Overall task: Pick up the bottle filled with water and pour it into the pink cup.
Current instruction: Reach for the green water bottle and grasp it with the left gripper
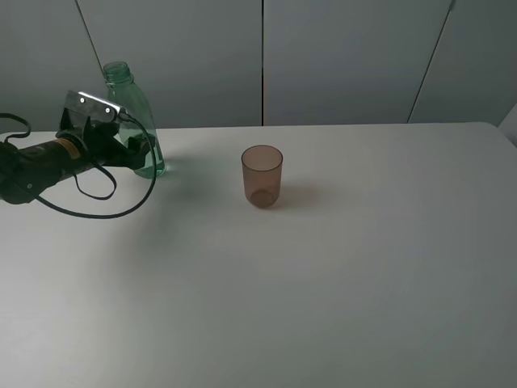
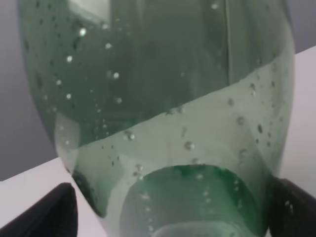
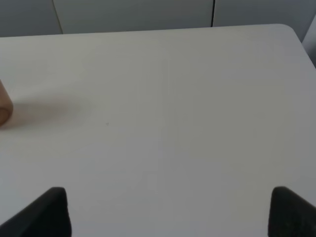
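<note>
My left gripper should move forward first and then close on the bottle, because its fingers reach only the near side of the lower body of the bottle.
The green transparent bottle [image 1: 133, 113] stands upright without a cap at the back left of the white table [image 1: 323, 283], partly filled with water. My left gripper [image 1: 137, 153] is open, its two black fingers [image 2: 49, 212] on either side of the bottle's lower body [image 2: 168, 138], close to its sides. The pink cup [image 1: 262, 175] stands upright and empty near the table's middle, well to the right of the bottle. My right gripper [image 3: 168, 210] is open over bare table, out of the high view; the cup's edge [image 3: 4, 106] shows at the side of its view.
A black cable [image 1: 105, 198] loops through the air from the left arm to its gripper, in front of the bottle. A grey panelled wall [image 1: 339, 56] runs behind the table's far edge. The table's rounded far right corner [image 1: 497, 129] is in view.
</note>
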Robot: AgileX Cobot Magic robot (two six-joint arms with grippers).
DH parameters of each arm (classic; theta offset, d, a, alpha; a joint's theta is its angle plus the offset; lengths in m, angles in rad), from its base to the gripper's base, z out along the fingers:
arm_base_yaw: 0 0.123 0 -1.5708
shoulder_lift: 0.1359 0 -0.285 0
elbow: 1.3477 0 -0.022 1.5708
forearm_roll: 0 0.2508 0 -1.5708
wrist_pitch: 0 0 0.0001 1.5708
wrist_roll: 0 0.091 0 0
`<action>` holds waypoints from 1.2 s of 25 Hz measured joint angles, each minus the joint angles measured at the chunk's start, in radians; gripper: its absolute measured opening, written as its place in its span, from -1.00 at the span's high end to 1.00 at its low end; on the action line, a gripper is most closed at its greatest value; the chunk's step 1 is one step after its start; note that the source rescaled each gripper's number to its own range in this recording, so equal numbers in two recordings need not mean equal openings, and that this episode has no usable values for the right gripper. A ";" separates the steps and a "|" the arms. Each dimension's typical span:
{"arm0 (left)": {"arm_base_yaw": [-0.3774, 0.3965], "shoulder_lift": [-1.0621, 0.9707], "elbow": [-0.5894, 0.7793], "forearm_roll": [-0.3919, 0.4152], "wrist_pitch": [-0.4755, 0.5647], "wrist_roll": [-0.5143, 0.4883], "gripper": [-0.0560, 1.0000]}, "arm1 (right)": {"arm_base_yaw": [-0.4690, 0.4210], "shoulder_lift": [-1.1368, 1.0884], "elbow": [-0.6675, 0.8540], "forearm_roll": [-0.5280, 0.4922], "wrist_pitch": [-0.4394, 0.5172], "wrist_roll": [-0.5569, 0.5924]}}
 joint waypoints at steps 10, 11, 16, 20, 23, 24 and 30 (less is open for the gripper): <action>-0.044 0.055 -0.074 -0.060 0.010 0.000 -0.91 | 0.000 0.000 0.000 0.000 0.000 0.000; -0.046 0.061 -0.085 -0.062 0.010 0.000 -0.91 | 0.000 0.000 0.000 0.000 0.000 0.000; -0.048 0.087 -0.130 -0.071 0.015 0.000 -0.91 | 0.000 0.000 0.000 0.000 0.000 0.000; -0.048 0.110 -0.148 -0.078 0.019 0.000 -0.91 | 0.000 0.000 0.000 0.000 0.000 0.000; -0.048 0.122 -0.150 -0.078 0.020 0.000 -0.91 | 0.000 0.000 0.000 0.000 0.000 0.000; -0.048 0.124 -0.150 -0.078 0.022 0.000 -0.91 | 0.000 0.000 0.000 0.000 0.000 0.000; -0.049 0.124 -0.150 -0.077 0.022 -0.005 0.77 | 0.000 0.000 0.000 0.000 0.000 0.000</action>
